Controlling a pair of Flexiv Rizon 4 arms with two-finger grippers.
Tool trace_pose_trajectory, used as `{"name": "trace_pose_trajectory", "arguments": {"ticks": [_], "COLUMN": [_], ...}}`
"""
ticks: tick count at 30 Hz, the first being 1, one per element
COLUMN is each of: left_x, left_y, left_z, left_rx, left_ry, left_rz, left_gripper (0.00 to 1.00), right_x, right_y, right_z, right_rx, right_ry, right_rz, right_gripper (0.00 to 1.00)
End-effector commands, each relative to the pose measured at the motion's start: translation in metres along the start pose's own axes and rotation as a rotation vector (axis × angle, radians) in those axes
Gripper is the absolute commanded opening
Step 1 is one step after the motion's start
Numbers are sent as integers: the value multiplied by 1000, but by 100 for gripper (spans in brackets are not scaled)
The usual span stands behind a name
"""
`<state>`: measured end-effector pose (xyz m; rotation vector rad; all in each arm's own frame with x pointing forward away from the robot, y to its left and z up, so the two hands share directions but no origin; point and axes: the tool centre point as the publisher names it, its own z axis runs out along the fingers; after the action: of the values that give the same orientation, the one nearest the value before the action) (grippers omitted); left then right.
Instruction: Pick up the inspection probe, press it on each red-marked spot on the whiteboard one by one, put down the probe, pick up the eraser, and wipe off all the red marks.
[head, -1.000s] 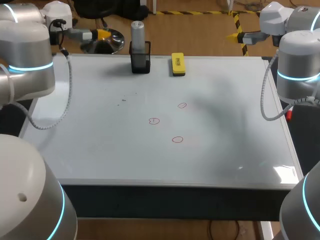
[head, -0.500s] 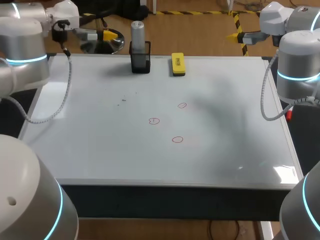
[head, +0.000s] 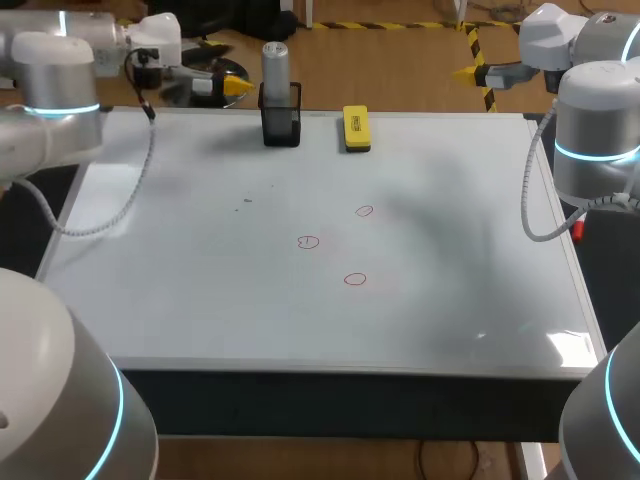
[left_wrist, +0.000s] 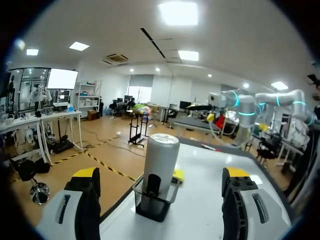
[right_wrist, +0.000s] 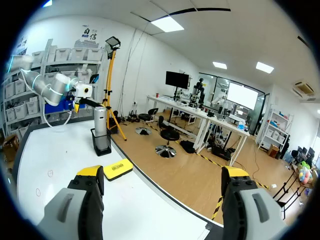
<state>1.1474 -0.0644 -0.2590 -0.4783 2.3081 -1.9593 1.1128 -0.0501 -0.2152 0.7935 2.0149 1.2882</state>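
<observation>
The inspection probe needs to be pressed on each red-marked spot, so my left gripper will next grab it by its silver body's middle (head: 276, 80) (left_wrist: 160, 167).
A silver cylinder stands upright in a black mesh holder (head: 281, 122) at the whiteboard's (head: 450, 300) back edge. A yellow eraser (head: 355, 129) lies just right of the holder. Three red marks (head: 364, 211) (head: 308, 241) (head: 355, 279) sit mid-board. My left gripper (head: 228, 86) hangs open just left of the cylinder. In the left wrist view the cylinder (left_wrist: 161, 154) stands straight ahead of my open left gripper (left_wrist: 160, 176), apart from both fingers. My right gripper (head: 468, 72) is open beyond the back right corner, empty; from it the eraser (right_wrist: 118, 169) and cylinder (right_wrist: 100, 118) lie off to one side.
The holder (left_wrist: 152, 202) stands close to the board's back rim, with the eraser (left_wrist: 178, 174) just behind it as my left wrist looks. My right arm's (head: 590, 130) cable hangs over the board's right edge.
My left arm has swung rightward along the back edge, bringing its open gripper close to the cylinder. The right arm, cylinder and eraser have not moved.
</observation>
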Motion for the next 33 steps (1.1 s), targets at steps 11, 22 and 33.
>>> {"name": "trace_pose_trajectory", "arguments": {"ticks": [11, 22, 33], "left_x": [-17, -14, -14], "left_y": [11, 16, 22], "left_z": [41, 66, 67], "left_rx": [24, 13, 57], "left_ry": [205, 234, 217], "left_rz": [-3, -1, -19], "left_gripper": [100, 100, 100], "right_x": [0, 0, 0], "right_y": [0, 0, 0], "right_z": [0, 0, 0], "right_rx": [-1, -1, -1], "right_ry": [0, 0, 0], "right_rz": [0, 0, 0], "right_gripper": [100, 100, 100]}}
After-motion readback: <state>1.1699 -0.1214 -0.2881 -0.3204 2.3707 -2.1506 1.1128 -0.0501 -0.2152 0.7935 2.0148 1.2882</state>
